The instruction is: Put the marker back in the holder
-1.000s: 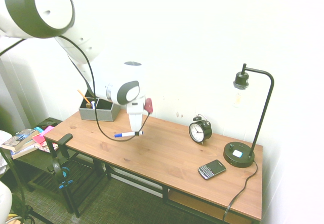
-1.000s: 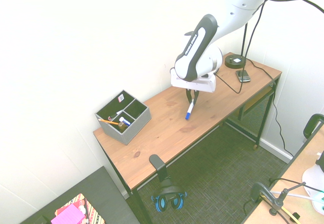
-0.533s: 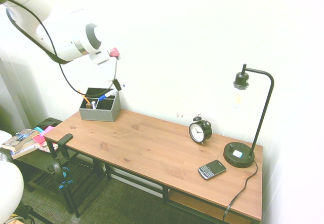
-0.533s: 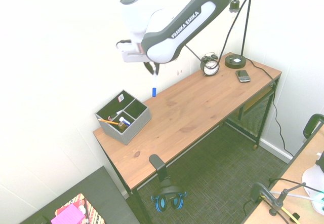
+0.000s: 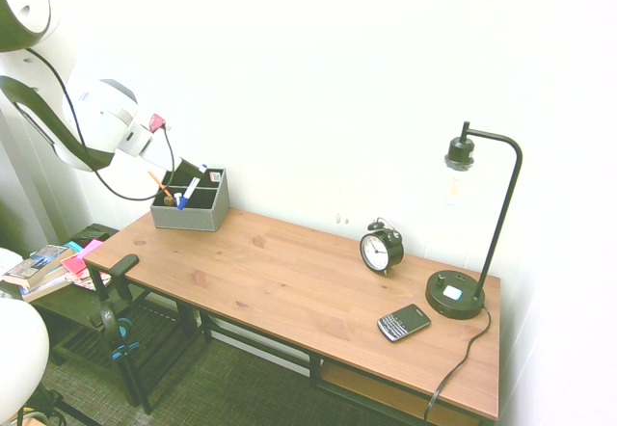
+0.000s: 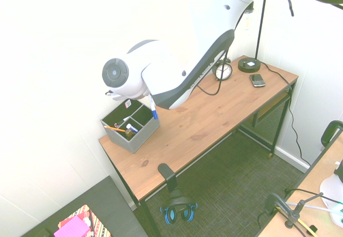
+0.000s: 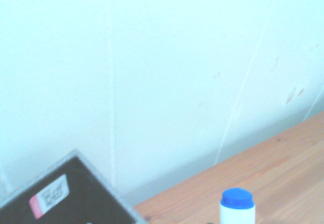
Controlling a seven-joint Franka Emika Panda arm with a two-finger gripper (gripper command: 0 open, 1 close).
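The marker stays in my gripper for now, until it is in the holder: the blue cap [image 6: 155, 115] shows over wood outside the holder's side rim.
The marker [image 5: 190, 188] is white with a blue cap [image 6: 155, 115]. It hangs tilted, cap down, from my gripper [image 5: 200, 171], which is shut on its upper end. The cap sits at the right rim of the grey holder [image 5: 183, 218] at the desk's back left corner; I cannot tell whether it is inside. In the second exterior view the arm's body covers the fingers, and only the marker's lower half [image 6: 153, 108] shows beside the holder [image 6: 134, 139]. The wrist view shows the blue cap [image 7: 236, 197] over the wooden desk and one holder corner [image 7: 76, 157].
An orange pencil [image 5: 159, 183] and a small blue-and-white item [image 6: 132, 130] stand in the holder. An alarm clock [image 5: 381, 249], a phone [image 5: 403, 322] and a black lamp [image 5: 456, 296] are on the desk's right part. The wall is close behind the holder.
The arm swung left from mid-desk, lifting the marker high, and has now lowered it to the holder's rim. The marker has turned from lying level to pointing cap down.
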